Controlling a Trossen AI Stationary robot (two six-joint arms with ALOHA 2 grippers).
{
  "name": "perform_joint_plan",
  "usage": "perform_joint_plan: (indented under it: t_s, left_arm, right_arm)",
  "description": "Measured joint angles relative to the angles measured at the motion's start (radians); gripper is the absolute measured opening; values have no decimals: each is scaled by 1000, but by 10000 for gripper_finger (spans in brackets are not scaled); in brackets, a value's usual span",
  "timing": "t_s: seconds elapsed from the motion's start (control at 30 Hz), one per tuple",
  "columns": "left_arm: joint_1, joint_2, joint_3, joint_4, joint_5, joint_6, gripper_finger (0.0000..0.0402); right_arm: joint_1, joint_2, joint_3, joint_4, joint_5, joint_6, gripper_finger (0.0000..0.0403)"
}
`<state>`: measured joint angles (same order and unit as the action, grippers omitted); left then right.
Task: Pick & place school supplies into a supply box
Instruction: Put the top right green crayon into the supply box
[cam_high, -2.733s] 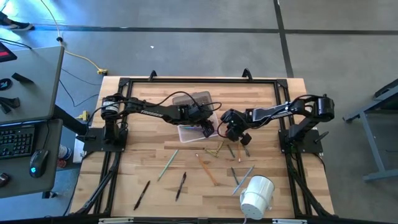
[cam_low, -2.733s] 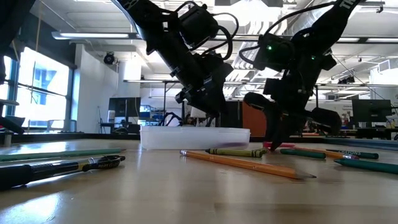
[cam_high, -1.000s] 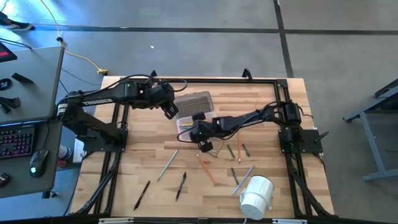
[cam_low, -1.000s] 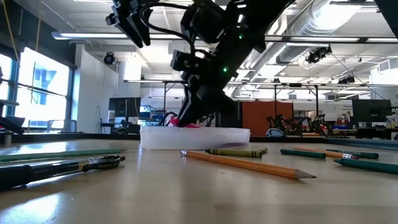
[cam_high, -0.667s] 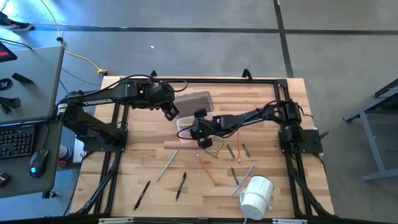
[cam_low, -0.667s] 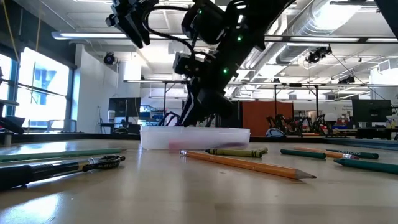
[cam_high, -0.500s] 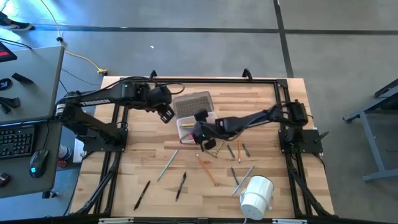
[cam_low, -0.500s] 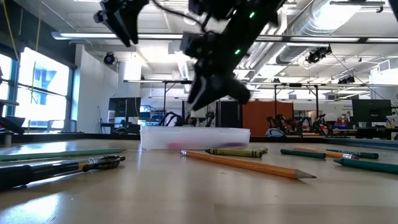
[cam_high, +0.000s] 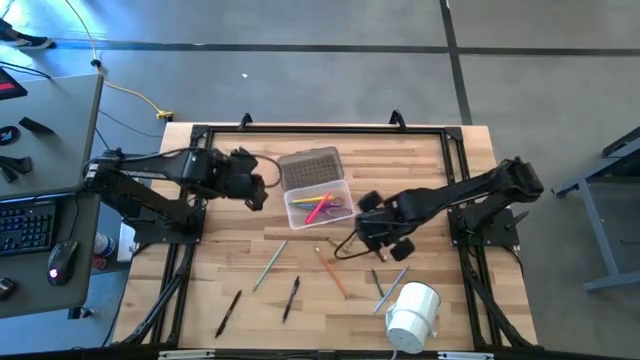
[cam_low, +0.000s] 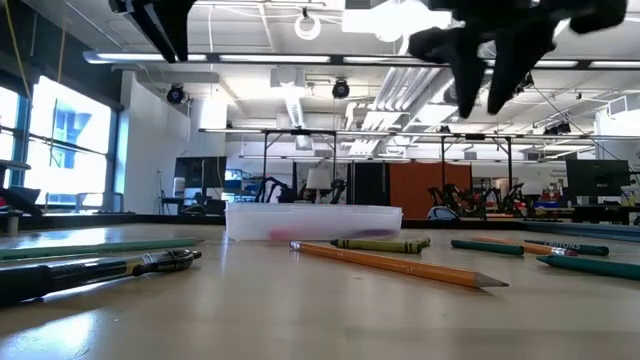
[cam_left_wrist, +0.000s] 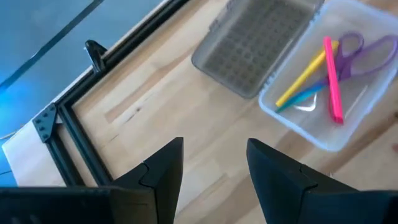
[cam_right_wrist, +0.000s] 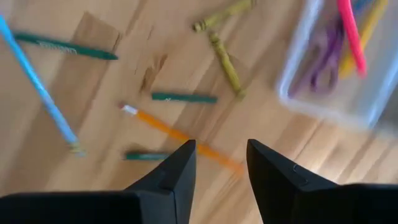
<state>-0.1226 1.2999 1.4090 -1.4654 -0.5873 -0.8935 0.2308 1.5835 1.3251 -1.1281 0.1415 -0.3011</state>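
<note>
I will next grab the green stick by the middle of its body (cam_right_wrist: 148, 155) with my right gripper, and then I will put it into the supply box (cam_right_wrist: 357, 81).
The clear supply box (cam_high: 318, 207) stands mid-table with its ribbed lid (cam_high: 308, 167) folded back toward the far side. A pink-red pen (cam_left_wrist: 333, 81), a yellow one (cam_left_wrist: 303, 74) and purple pieces (cam_left_wrist: 354, 50) lie inside. More pens, pencils and crayons lie loose on the wood: an orange pencil (cam_high: 333, 272), olive crayons (cam_right_wrist: 225, 62), green sticks (cam_right_wrist: 185, 97), black pens (cam_high: 291, 298). My right gripper (cam_high: 388, 240) hovers open above these, right of the box, and holds nothing. My left gripper (cam_high: 256, 192) hangs open left of the box, also holding nothing.
A fat white cylinder (cam_high: 412, 312) sits near the front right. A black metal frame (cam_high: 320, 128) borders the tabletop. Bare wood lies left of the box and along the far edge. In the low view, pencils (cam_low: 395, 262) lie in front of the box (cam_low: 313, 220).
My right gripper has let go of the pink-red pen, which now lies in the box. It has then risen and swung toward the table's right and near side, over the loose sticks. My left gripper has drawn back toward the table's left edge.
</note>
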Motion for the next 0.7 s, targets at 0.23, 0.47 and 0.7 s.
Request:
perform_joint_plan:
  t_s: [0.23, 0.47, 0.7]
  left_arm:
    - [-81, 0, -51, -3, -70, -99, 211]
    - [-96, -1, -89, -1, -96, -129, 211]
    - [-94, -1, -111, -4, -80, -128, 211]
  right_arm:
    - [6, -56, -32, -9, 8, 534, 126]
    - [4, -54, -251, 48, -120, 794, 126]
    - [3, -54, -411, 216, -115, 904, 126]
